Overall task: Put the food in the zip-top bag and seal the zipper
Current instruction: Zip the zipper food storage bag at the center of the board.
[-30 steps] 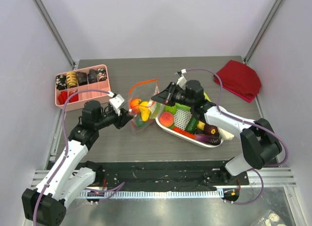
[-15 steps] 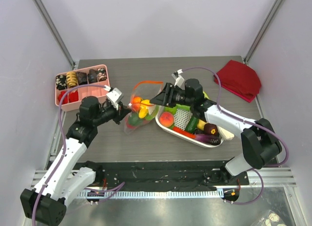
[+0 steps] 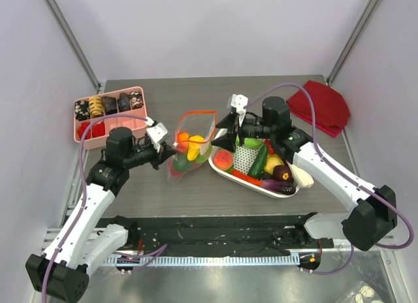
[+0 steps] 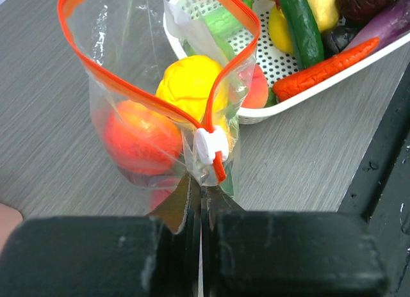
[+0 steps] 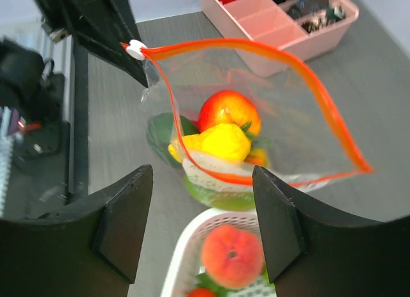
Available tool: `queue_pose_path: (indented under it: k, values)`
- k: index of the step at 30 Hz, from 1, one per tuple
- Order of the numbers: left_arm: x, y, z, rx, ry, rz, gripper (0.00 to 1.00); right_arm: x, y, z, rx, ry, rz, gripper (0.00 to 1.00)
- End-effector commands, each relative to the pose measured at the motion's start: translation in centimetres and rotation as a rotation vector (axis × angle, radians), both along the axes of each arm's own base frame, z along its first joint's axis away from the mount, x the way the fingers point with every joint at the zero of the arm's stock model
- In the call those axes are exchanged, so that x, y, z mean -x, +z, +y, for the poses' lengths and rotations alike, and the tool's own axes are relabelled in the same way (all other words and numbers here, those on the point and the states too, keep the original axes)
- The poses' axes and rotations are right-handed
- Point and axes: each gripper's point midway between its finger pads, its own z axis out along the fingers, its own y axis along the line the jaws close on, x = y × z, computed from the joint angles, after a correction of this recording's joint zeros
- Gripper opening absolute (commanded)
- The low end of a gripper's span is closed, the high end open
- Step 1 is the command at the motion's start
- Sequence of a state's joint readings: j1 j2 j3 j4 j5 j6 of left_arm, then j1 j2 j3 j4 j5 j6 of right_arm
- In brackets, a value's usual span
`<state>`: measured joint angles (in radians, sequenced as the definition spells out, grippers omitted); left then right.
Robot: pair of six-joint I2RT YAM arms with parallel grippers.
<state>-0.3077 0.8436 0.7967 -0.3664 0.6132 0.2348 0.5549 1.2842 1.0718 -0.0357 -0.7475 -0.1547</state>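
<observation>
My right gripper grabs the white slider (image 3: 176,145) (image 5: 136,50) beside the bag's corner my left gripper holds next, then pulls the slider along to seal the zipper.
The zip-top bag (image 3: 191,145) stands with its mouth open, its orange zipper (image 3: 200,113) forming a loop. Inside it lies food: an orange-red fruit (image 4: 141,137), a yellow one (image 4: 189,92) and a green one (image 3: 181,164). My left gripper (image 4: 202,194) is shut on the bag's corner, just below the white slider (image 4: 210,145). The right gripper (image 5: 204,220) hangs open over the near end of the white basket (image 3: 289,192), beside the bag's mouth, with nothing between its fingers. A peach (image 5: 232,255) lies in the basket below it.
The basket also holds a cucumber (image 3: 258,160), a carrot, an eggplant (image 3: 277,183) and a yellow fruit. A pink compartment tray (image 3: 110,113) sits at the back left. A red cloth (image 3: 320,106) lies at the back right.
My right gripper let go of the bag's edge, opened and drew back to the right. The left gripper shut on the bag's corner near the slider, and the bag now stands more upright.
</observation>
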Motion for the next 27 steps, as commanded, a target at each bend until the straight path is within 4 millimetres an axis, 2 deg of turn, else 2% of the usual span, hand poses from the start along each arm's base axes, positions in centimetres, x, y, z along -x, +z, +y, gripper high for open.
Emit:
queue_pose_path:
  k: [1, 4, 8, 11, 15, 19, 27]
  values:
    - [0.2, 2.5, -0.8, 0.015, -0.074, -0.093, 0.00, 1.0, 3.4, 1.9, 0.009, 0.210, -0.431, 0.68]
    - [0.2, 2.5, -0.8, 0.008, -0.076, -0.101, 0.00, 1.6, 4.2, 3.8, 0.004, 0.300, -0.571, 0.68]
    - [0.3, 2.6, -0.8, 0.004, -0.090, -0.107, 0.00, 3.4, 4.0, 6.7, -0.004, 0.416, -0.706, 0.63]
    - [0.3, 2.5, -0.8, -0.001, -0.094, -0.104, 0.00, 4.0, 4.9, 8.6, -0.041, 0.459, -0.761, 0.63]
    - [0.5, 2.2, -0.9, 0.000, -0.101, -0.098, 0.00, 4.5, 4.4, 10.4, -0.037, 0.511, -0.785, 0.62]
    - [0.6, 2.1, -0.9, -0.004, -0.108, -0.102, 0.00, 4.4, 4.2, 11.5, -0.030, 0.518, -0.806, 0.61]
    - [0.8, 2.3, -0.9, -0.004, -0.110, -0.107, 0.00, 3.6, 1.6, 12.3, 0.072, 0.560, -0.845, 0.54]
